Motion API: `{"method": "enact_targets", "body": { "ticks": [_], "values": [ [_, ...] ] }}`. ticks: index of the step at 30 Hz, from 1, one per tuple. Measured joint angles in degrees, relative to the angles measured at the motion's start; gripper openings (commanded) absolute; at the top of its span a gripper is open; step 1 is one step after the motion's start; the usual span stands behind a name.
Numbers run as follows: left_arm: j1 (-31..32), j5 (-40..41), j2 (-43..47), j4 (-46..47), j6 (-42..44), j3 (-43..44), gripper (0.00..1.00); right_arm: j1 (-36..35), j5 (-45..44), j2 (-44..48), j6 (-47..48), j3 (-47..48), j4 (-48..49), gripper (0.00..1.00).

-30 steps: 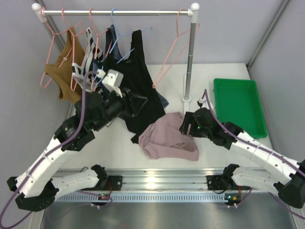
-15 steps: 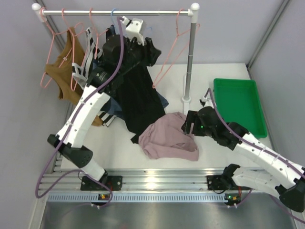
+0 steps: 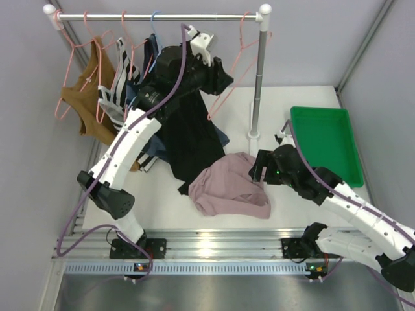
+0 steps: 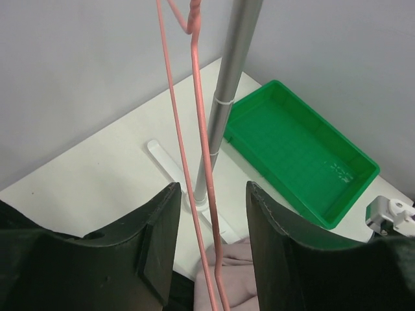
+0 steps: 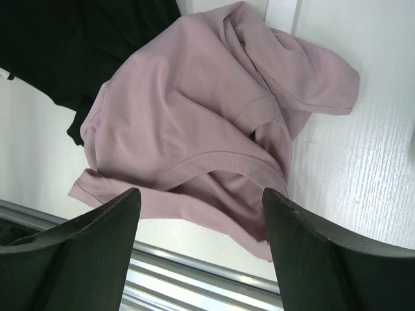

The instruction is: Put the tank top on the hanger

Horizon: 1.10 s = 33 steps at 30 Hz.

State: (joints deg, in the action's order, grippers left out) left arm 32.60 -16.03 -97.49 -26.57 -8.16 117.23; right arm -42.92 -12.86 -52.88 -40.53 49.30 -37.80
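I need to grab the salmon-pink hanger across its two thin wires with my left gripper, so its hook and far end stay free to enter the tank top (image 3: pixel 227 185).
The mauve-pink tank top (image 3: pixel 230 184) lies crumpled on the white table at front centre; it also shows in the right wrist view (image 5: pixel 194 123). My right gripper (image 3: pixel 254 170) is open and empty, just above the top's right edge (image 5: pixel 201 220). The salmon-pink hanger (image 3: pixel 240 39) hangs at the right end of the rail. My left gripper (image 3: pixel 224 74) is raised beside it and open. In the left wrist view the hanger's two thin wires (image 4: pixel 202 129) run between the jaws of the left gripper (image 4: pixel 211 220) without being clamped.
The rack's grey pole (image 3: pixel 258 84) stands right of the hanger, with a white foot (image 4: pixel 172 168). A green tray (image 3: pixel 324 142) sits at the right. A black tank top (image 3: pixel 191 136), a mustard top (image 3: pixel 87 97) and other hangers hang from the rail (image 3: pixel 155 17).
My left arm has swung up and to the right, from low by the black top to the salmon hanger at the rail's right end. The right gripper has barely shifted.
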Motion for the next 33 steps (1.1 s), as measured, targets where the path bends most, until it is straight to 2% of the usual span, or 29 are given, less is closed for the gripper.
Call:
{"method": "enact_targets", "body": {
  "ticks": [12, 17, 18, 19, 20, 23, 33],
  "values": [
    [1.25, 2.64, -4.70, 1.25, 2.86, 0.02, 0.45, 0.37, 0.07, 1.09, 0.50, 0.00, -1.29, 0.71],
    [1.99, 4.20, -4.83, 1.73, 4.02, 0.02, 0.31, 0.42, 0.02, 1.92, 0.50, 0.00, -1.49, 0.68],
    [2.08, 4.55, -4.83, 1.92, 4.26, 0.02, 0.27, 0.42, -0.02, 2.03, 0.50, 0.00, -1.60, 0.68],
    [2.12, 4.83, -4.83, 2.03, 4.50, 0.02, 0.18, 0.42, -0.09, 2.10, 0.50, 0.00, -1.70, 0.68],
    [2.23, 5.07, -4.83, 2.19, 4.59, 0.02, 0.13, 0.42, -0.11, 2.14, 0.52, 0.00, -1.84, 0.68],
    [2.45, 6.23, -4.85, 2.86, 5.40, 0.02, 0.02, 0.42, -0.15, 2.25, 0.52, 0.00, -2.23, 0.68],
    [3.98, 11.37, -5.11, 5.68, 6.67, 0.02, 0.00, 0.46, -0.61, 3.13, 0.55, 0.00, -2.58, 0.66]
  ]
}}
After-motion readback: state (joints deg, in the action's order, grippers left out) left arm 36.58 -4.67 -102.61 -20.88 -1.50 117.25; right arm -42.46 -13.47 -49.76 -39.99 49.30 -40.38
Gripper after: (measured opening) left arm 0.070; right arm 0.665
